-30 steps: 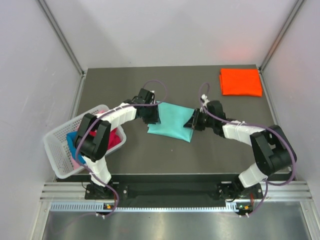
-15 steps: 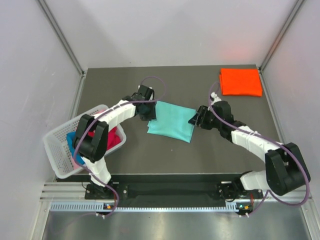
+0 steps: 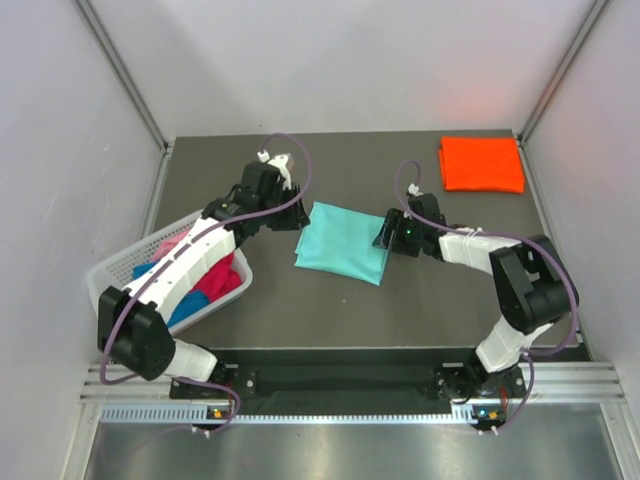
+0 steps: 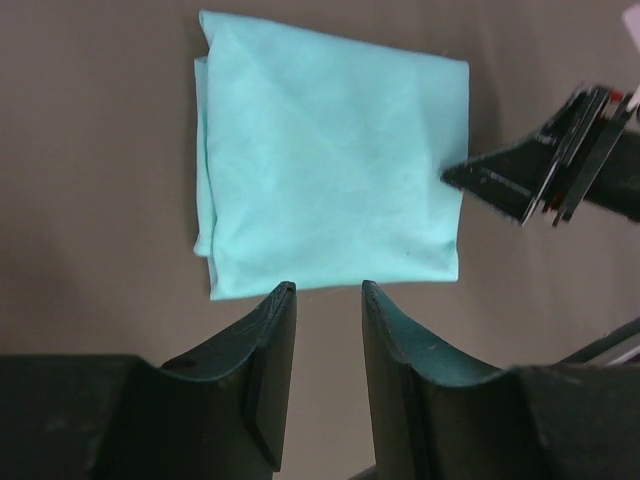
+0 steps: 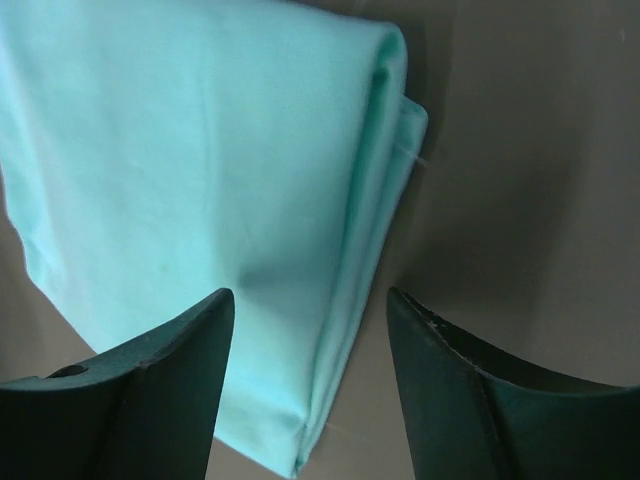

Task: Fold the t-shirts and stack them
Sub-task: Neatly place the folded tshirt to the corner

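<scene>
I should next pinch all the layers of the folded edge of the teal t-shirt with my right gripper, so that I can stack it, still folded, on the orange t-shirt [image 3: 481, 164].
A teal t-shirt [image 3: 342, 242] lies folded into a rectangle at the middle of the table. My left gripper [image 3: 296, 216] hovers just off its left edge, open and empty [image 4: 328, 290], with the teal t-shirt [image 4: 330, 160] just beyond its tips. At the shirt's right edge, my right gripper [image 3: 385, 236] is open [image 5: 310, 295] and straddles the layered fold of the teal t-shirt [image 5: 200, 150] without pinching it. An orange t-shirt [image 3: 481, 164] lies folded at the back right. Magenta [image 3: 215, 275], blue [image 3: 180, 310] and pink [image 3: 170, 245] shirts are bunched in the basket.
The white lattice basket [image 3: 100, 285] sits tilted at the table's left edge, partly under my left arm. Grey walls enclose the dark table on three sides. The right gripper [image 4: 530, 180] shows in the left wrist view, across the shirt.
The right gripper has opened and come down to the teal shirt's right edge. The left gripper has risen from the left edge. The shirt stays flat.
</scene>
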### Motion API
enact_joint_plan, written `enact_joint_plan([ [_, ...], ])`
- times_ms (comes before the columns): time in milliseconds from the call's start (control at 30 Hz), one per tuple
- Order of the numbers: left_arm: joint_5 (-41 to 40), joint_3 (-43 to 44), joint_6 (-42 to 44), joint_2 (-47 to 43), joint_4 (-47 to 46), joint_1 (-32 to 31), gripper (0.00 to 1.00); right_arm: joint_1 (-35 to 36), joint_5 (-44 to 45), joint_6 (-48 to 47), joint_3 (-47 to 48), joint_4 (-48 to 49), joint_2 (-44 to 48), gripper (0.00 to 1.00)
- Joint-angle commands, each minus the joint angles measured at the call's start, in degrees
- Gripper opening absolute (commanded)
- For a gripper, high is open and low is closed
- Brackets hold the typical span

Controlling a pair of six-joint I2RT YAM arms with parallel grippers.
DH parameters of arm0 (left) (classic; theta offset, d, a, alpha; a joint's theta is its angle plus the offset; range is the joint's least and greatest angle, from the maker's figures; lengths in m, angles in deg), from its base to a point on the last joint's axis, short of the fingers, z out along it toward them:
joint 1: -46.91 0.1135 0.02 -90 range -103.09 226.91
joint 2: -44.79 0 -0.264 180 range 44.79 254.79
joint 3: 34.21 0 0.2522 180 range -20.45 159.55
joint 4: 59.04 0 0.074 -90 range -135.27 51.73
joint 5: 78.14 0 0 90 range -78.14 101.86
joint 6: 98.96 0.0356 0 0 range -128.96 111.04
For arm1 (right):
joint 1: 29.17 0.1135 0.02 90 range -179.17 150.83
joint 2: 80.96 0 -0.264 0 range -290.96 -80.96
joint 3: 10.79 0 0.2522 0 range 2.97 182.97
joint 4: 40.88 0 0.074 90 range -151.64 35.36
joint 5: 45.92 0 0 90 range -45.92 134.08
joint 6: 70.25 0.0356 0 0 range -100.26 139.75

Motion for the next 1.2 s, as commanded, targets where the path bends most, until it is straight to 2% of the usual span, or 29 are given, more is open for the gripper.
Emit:
enact_joint_plan([
  [0,-0.15,-4.15,1.59,-3.0,-0.36,0.17,0.38,0.12,0.42,-0.97,3.14,2.03,-2.44,0.64],
  [67,-0.59,-5.91,1.85,-3.97,-0.89,0.26,0.38,0.65,0.6,-0.71,3.14,1.94,-3.84,0.61],
  [167,-0.85,-6.18,2.12,-4.14,-0.28,0.35,0.38,1.79,2.0,-0.97,2.35,1.42,-4.11,0.51],
  [267,-0.24,-5.83,2.29,-4.93,-0.01,0.35,0.38,2.06,2.62,-1.67,1.91,1.24,-3.67,0.36],
  [367,-0.15,-5.3,2.56,-5.81,0.16,0.35,0.38,1.97,3.32,-3.6,3.4,0.71,-3.85,0.26],
  [533,-0.76,-4.51,3.35,-6.69,1.39,0.35,0.38,1.8,2.8,-7.38,7.35,0.71,-3.41,0.0],
  [800,-2.87,-5.65,5.02,-7.66,2.27,0.44,0.38,-0.84,3.93,-15.11,19.91,-11.23,-4.55,0.0],
  [1000,-4.19,-7.5,6.34,-8.62,1.75,0.44,0.38,-3.56,10.69,-23.37,32.04,-23.26,-7.89,0.0],
  [1167,-4.28,-9.17,6.69,-8.89,0.17,0.44,0.38,-7.51,16.59,-30.32,41.0,-28.28,-11.23,0.0],
])
